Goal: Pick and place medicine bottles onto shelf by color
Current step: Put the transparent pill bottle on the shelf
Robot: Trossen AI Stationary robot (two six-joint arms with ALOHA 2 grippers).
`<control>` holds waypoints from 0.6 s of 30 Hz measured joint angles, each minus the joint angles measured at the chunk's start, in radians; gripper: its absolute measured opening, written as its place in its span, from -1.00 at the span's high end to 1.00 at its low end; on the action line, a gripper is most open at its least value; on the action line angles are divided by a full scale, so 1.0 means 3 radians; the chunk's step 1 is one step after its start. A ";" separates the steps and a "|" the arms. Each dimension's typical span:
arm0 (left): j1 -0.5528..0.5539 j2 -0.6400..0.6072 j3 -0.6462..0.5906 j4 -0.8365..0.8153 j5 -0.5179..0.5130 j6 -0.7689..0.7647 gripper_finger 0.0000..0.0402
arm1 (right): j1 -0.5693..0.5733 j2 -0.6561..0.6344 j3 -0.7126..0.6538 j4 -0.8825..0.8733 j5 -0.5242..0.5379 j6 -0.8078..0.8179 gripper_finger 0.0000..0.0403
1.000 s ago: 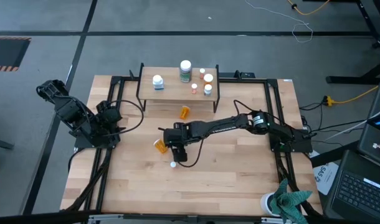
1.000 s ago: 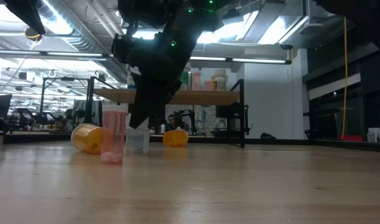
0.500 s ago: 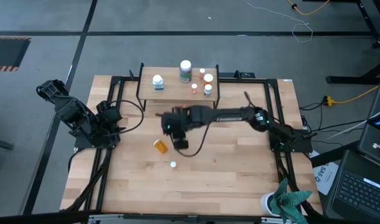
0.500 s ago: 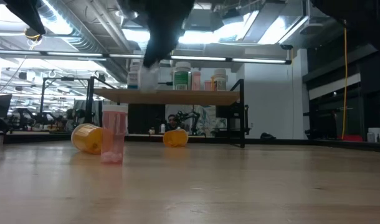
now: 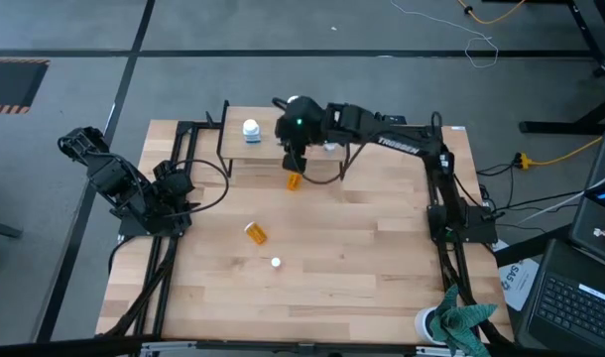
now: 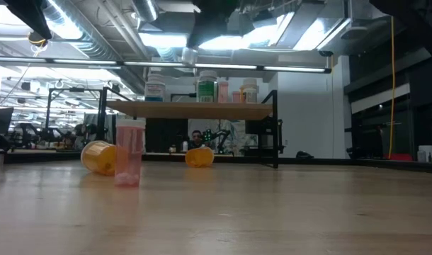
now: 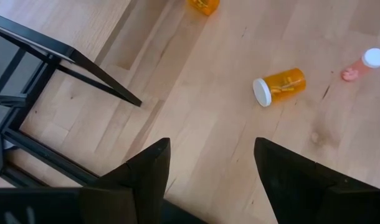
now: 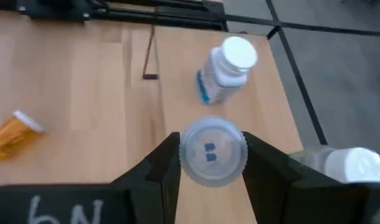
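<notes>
It's too early to let go: the clear bottle should stay held in my right gripper from here until I have lowered it about 8 cm to the shelf board (image 8: 184,109). In the right wrist view, the bottle hangs high above the board.
My right gripper (image 8: 210,163) is shut on a pale, clear medicine bottle (image 8: 212,152) and hangs over the shelf (image 5: 273,149), between a white bottle (image 5: 251,129) and a green one (image 6: 207,86). More small bottles stand at the shelf's right end (image 6: 248,91). Two orange bottles (image 5: 296,179) (image 5: 255,233) lie on their sides on the table. A small pink bottle (image 5: 276,263) stands upright near them. At the table's left, my left gripper (image 7: 205,168) waits open. My right gripper pinches the clear bottle between its two fingers, one on each side of its round top (image 8: 185,155). The fingers slant down from the table's right side. In the low view the bottle (image 6: 190,55) hangs clear above the shelf board.
A white cup with teal cloth (image 5: 449,322) stands at the table's near right corner. Black frame rails (image 5: 436,178) run along both sides of the table. The shelf's thin black legs (image 6: 276,131) stand at the far side.
My right gripper has taken the clear bottle up from the table beside the pink bottle. It has risen and swung toward the far edge, and now holds it over the shelf. The pink and orange bottles stayed where they were.
</notes>
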 joint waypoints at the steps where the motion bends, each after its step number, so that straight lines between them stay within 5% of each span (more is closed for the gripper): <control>1: 0.0000 0.0000 0.0000 0.0001 -0.0003 0.0000 -0.13 | -0.0046 0.0008 -0.0008 0.0001 -0.0013 -0.0021 0.31; 7: 0.0000 0.0000 0.0000 -0.0001 -0.0006 0.0000 -0.13 | -0.0264 0.0169 -0.0116 -0.0110 -0.0365 0.0089 0.31; 18: 0.0000 0.0000 0.0000 -0.0001 -0.0019 0.0000 -0.13 | -0.0306 0.0311 -0.0144 -0.0251 -0.0450 0.0089 0.31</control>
